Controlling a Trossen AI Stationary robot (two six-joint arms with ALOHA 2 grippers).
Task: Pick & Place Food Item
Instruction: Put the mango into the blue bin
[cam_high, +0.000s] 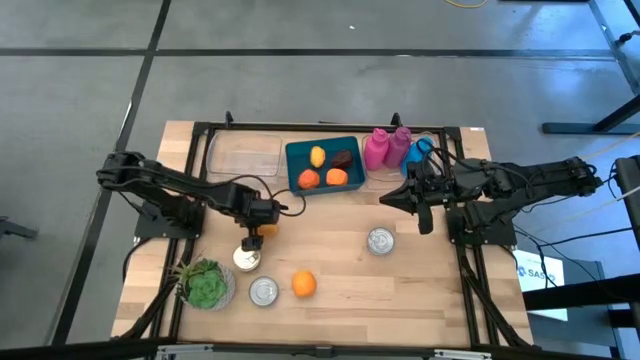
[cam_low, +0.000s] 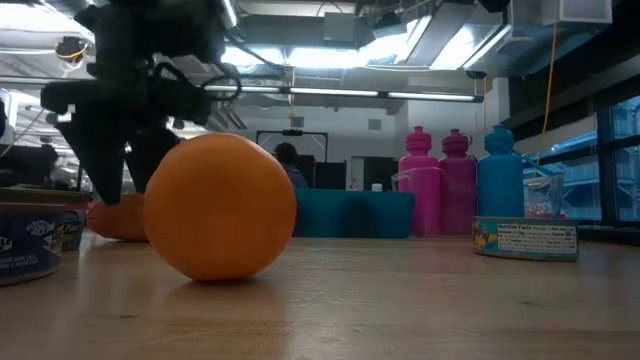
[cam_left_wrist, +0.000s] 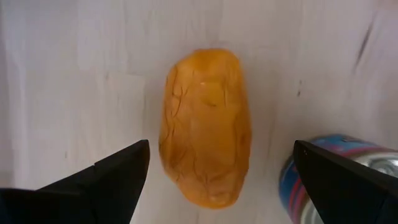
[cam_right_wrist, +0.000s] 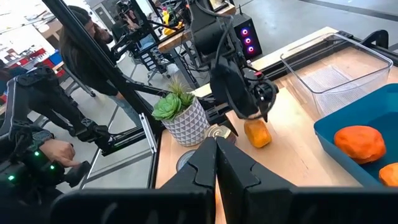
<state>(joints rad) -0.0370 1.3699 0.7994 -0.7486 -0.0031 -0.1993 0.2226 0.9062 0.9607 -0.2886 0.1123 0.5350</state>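
Observation:
I will next grip the lumpy yellow-orange food item's long sides with my left gripper, to place it in the blue bin (cam_high: 296, 152).
A lumpy yellow-orange food item (cam_left_wrist: 205, 127) lies on the wooden table, its long side down. My left gripper (cam_left_wrist: 221, 144) hangs over it, open and pointing down, one finger on either side and clear of it. In the high view the gripper (cam_high: 255, 230) covers most of the item (cam_high: 255, 243). The right wrist view shows the gripper (cam_right_wrist: 249, 102) just above the item (cam_right_wrist: 258, 134). A blue bin (cam_high: 296, 152) with several food pieces sits near the far edge. My right gripper (cam_high: 388, 200) waits shut above the table's right half.
A tin can (cam_left_wrist: 323, 183) stands right beside the food item. A second can (cam_high: 263, 291), an orange (cam_high: 303, 284) and a potted plant (cam_high: 205, 283) sit along the near edge. Another can (cam_high: 380, 241) lies mid-table. Near the bin are a clear tub (cam_high: 245, 155) and pink and blue bottles (cam_high: 377, 148).

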